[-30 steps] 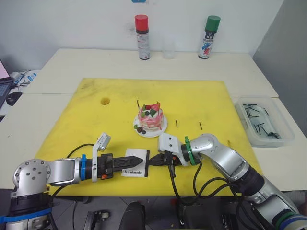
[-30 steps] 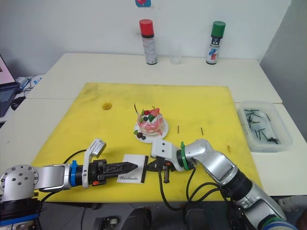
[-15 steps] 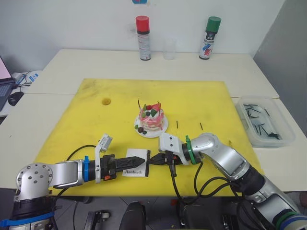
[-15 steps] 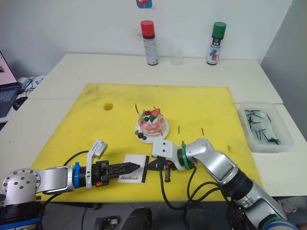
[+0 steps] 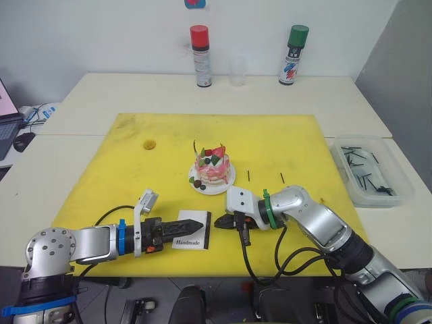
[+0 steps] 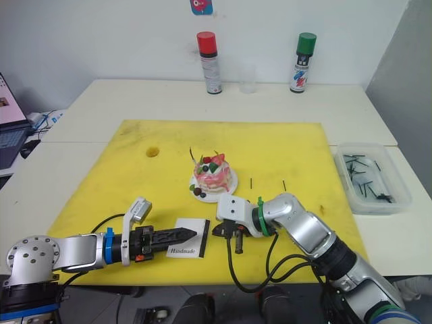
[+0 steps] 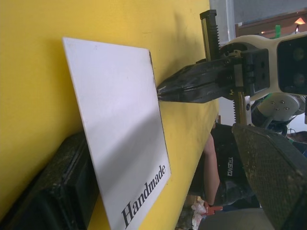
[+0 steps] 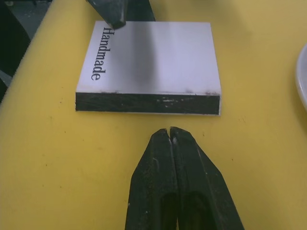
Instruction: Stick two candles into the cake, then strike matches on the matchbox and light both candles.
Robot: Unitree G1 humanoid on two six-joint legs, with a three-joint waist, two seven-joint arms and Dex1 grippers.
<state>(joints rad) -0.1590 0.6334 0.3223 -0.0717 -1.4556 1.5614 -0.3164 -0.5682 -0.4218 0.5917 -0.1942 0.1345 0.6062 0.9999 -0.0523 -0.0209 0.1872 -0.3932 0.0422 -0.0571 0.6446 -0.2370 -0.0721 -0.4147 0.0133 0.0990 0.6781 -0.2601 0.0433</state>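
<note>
My left gripper grips the matchbox by its broad white sides next, leaving the matchbox's black striking edge free to strike matches.
The white matchbox with "Handmade" lettering lies flat near the front edge of the yellow mat. My left gripper reaches over it from the left, open. One of its fingers rests at the box's near corner and the other stands apart from it. My right gripper is shut and points at the box's black striking edge from a short gap. No match shows at its tips. Behind them sits the pink cake on its plate, with two thin candles rising from it. Two black matches lie to its right.
A clear bin holding several black sticks sits off the mat at the right. Against the back wall stand a red-capped can, a clear cup and a green-capped can. The mat has a small hole.
My right gripper has drawn back a little to the right, away from the matchbox's black edge. The left gripper stays over the box.
</note>
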